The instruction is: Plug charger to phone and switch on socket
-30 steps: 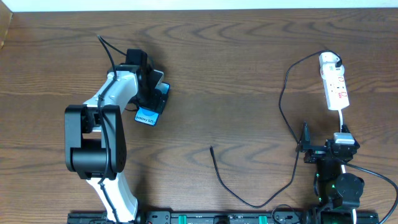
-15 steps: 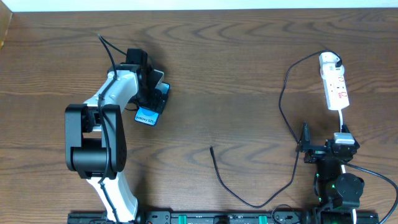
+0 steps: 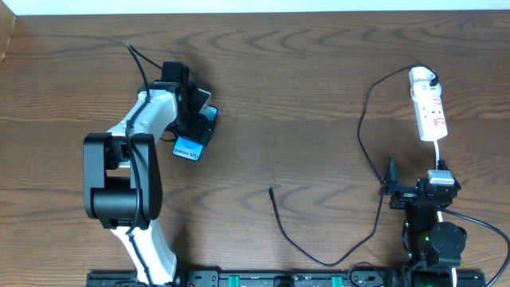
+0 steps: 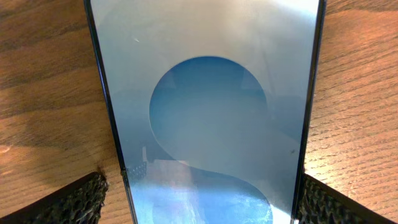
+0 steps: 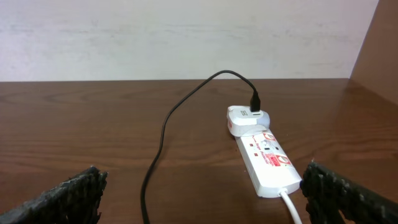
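My left gripper needs to grab the phone (image 3: 188, 148) across its long sides, so that the lettered end stays free and the phone can be handed to my right gripper.
The phone (image 3: 188, 148) lies flat on the wooden table at the left, its blue screen up; in the left wrist view the phone (image 4: 208, 106) fills the frame. My left gripper (image 3: 195, 119) is low over it and open, one finger on each long side. The left pad (image 4: 78, 202) stands apart from the phone's edge, the right pad (image 4: 339, 202) close beside it. The white socket (image 3: 429, 110) lies at the far right. The black charger (image 3: 360, 127) loops from its plug block to a free tip (image 3: 272, 191) at mid-table. My right gripper (image 3: 414, 185) is open and empty, short of the socket (image 5: 264, 158).
A white cord (image 3: 438, 151) leaves the socket's near end toward the right arm's base. The charger cable (image 5: 161, 137) crosses the table between the right fingers. A pale wall (image 5: 186, 37) bounds the table's far side.
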### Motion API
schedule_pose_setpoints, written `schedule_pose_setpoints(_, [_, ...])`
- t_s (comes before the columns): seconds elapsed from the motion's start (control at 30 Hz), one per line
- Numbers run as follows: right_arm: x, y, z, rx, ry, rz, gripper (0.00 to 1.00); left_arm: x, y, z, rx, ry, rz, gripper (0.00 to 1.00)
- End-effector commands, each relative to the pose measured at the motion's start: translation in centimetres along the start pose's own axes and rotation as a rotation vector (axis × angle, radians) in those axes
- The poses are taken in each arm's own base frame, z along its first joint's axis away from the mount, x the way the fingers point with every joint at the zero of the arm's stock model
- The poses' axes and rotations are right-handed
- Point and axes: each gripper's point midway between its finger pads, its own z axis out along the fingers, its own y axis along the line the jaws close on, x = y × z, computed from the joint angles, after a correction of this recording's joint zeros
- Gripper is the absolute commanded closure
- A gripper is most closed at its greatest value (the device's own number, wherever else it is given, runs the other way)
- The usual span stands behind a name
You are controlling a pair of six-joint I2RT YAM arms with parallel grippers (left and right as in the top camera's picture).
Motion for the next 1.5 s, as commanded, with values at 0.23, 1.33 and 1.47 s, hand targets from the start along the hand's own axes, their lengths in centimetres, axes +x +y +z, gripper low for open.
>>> schedule_pose_setpoints(0.23, [0.16,0.16,0.01,-0.007,0.005,-0.008,0.01,2.18,0.00,3.30,0.004,0.101,0.028,0.05])
schedule_pose_setpoints(1.33, [0.16,0.16,0.01,-0.007,0.005,-0.008,0.01,2.04,0.05,3.20,0.002,0.099,0.003,0.14])
schedule_pose_setpoints(1.47, [0.16,0.16,0.01,-0.007,0.005,-0.008,0.01,2.06,0.04,3.19,0.002,0.100,0.002,0.14])
